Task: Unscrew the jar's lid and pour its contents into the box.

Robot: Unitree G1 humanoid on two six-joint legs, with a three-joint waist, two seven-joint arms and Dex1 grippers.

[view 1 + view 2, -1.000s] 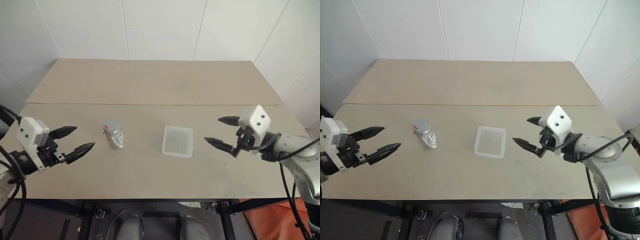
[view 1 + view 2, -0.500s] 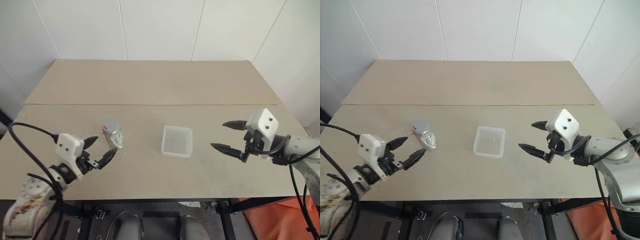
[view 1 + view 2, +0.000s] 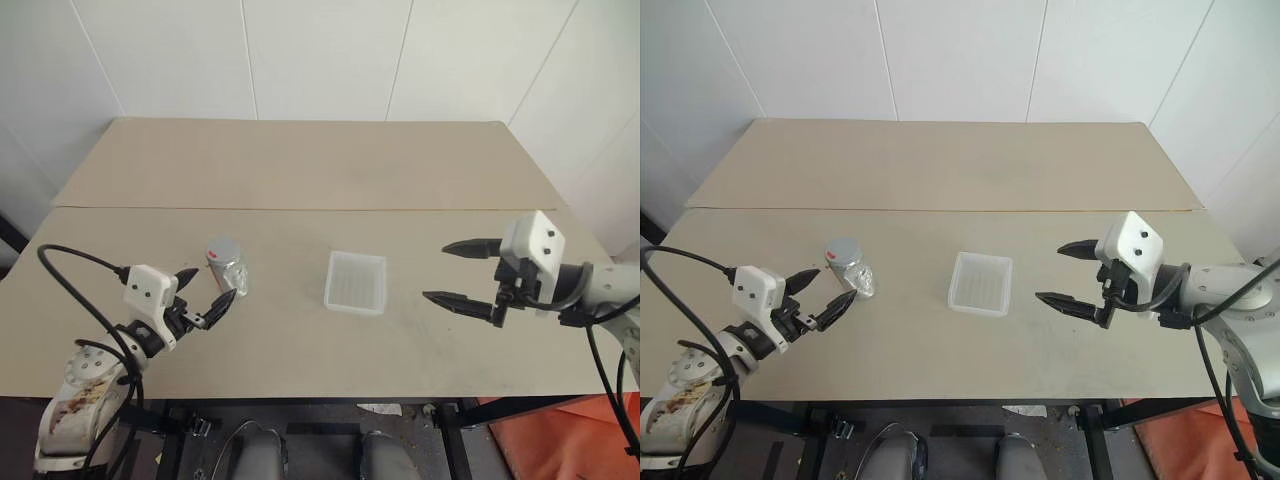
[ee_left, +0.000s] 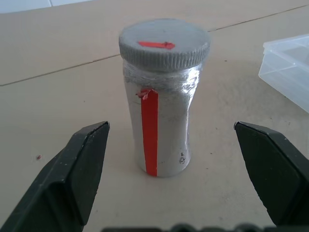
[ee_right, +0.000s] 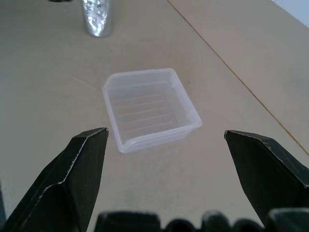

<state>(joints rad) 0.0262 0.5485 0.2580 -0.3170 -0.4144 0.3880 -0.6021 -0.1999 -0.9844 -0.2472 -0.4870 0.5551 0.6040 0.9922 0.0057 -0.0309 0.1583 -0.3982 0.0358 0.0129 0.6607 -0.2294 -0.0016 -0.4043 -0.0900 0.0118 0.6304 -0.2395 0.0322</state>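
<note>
My left gripper needs to move toward the jar before it closes on it: my fingers stop short of the jar [image 3: 228,270] [image 4: 161,121].
The jar [image 3: 228,270] stands upright on the table's left half, silvery, with a red stripe down its side [image 4: 149,130]. The grey lid [image 4: 164,44], marked with a red arrow, sits screwed on top. The contents are hidden inside. My left gripper [image 3: 215,283] is open and level just left of the jar, its fingers [image 4: 82,164] apart on either side without touching it. The box [image 3: 355,282], a shallow translucent tray, lies empty at the table's middle [image 5: 149,108]. My right gripper [image 3: 436,271] hangs open to the right of the box, pointing at it.
The tan table [image 3: 300,170] is made of two boards with a seam running across behind the jar and box. White wall panels rise behind it. The front edge [image 3: 300,395] lies close below both grippers.
My left gripper has dropped and swung right, from well left of the jar to right beside it. The right gripper has drawn back slightly from the box. Jar and box stayed put.
</note>
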